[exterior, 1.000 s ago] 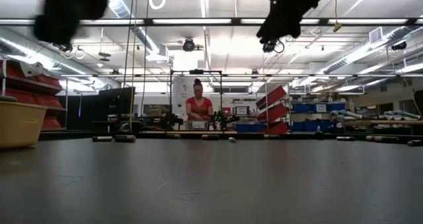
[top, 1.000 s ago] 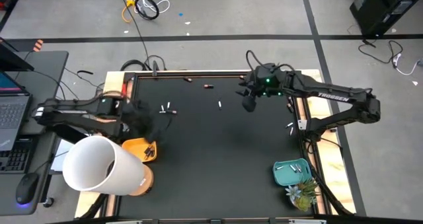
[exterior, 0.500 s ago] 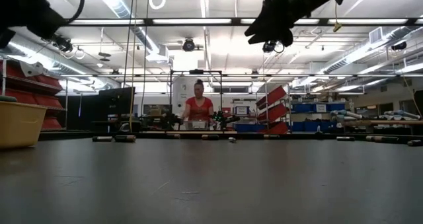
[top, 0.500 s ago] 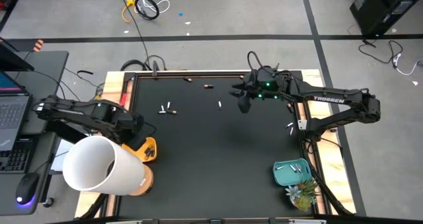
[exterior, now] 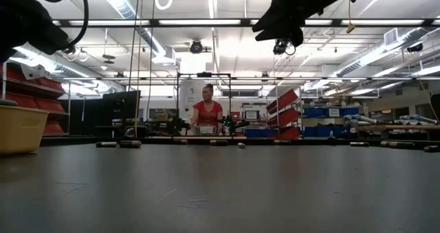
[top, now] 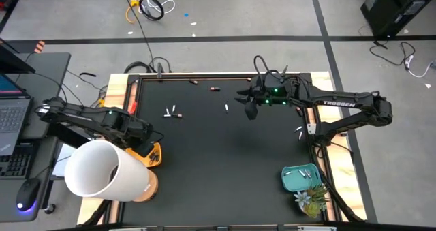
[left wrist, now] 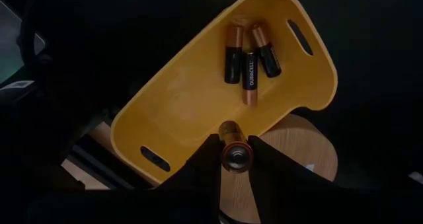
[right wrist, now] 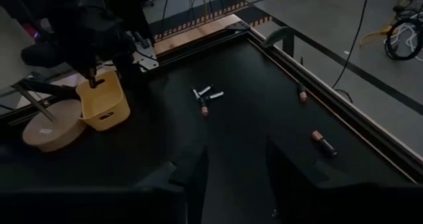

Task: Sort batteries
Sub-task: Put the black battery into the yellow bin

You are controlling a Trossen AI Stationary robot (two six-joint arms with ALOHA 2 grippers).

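The held battery is pointing down inside the rim of the yellow bin (left wrist: pixel 198 112), so it is time for my left gripper to open and let the battery go.
My left gripper (top: pixel 143 137) hangs over the yellow bin (top: pixel 154 154), shut on a dark battery with a copper end (left wrist: pixel 234 151). Three more dark batteries (left wrist: pixel 248 55) lie on the bin's floor. My right gripper (top: pixel 249 110) is open, up in the air over the far part of the table, touching nothing. Loose batteries lie on the black mat: three white ones and a dark one (top: pixel 172 112), a white one (top: pixel 227 108), dark ones (top: pixel 214 88) near the far edge, and white ones (top: pixel 298 130) at the right edge. My left gripper pinches the dark battery between its two fingers (left wrist: pixel 201 168), which come from above and point down. The battery stands along the fingers, with its copper end (left wrist: pixel 236 156) facing the wrist camera. It is lifted clear, above the bin's inside.
A teal tray (top: pixel 293 183) with white batteries sits at the near right corner, beside a small plant (top: pixel 310 200). The yellow bin stands beside a round wooden disc (left wrist: pixel 301 151), next to a large white cylinder (top: pixel 102 170). A person (exterior: pixel 206 113) stands far behind the table.
My left gripper has moved from the mat by the loose batteries toward the table's left and near side, and now stands over the yellow bin. My right gripper has drifted a little toward the table's left, still up in the air.
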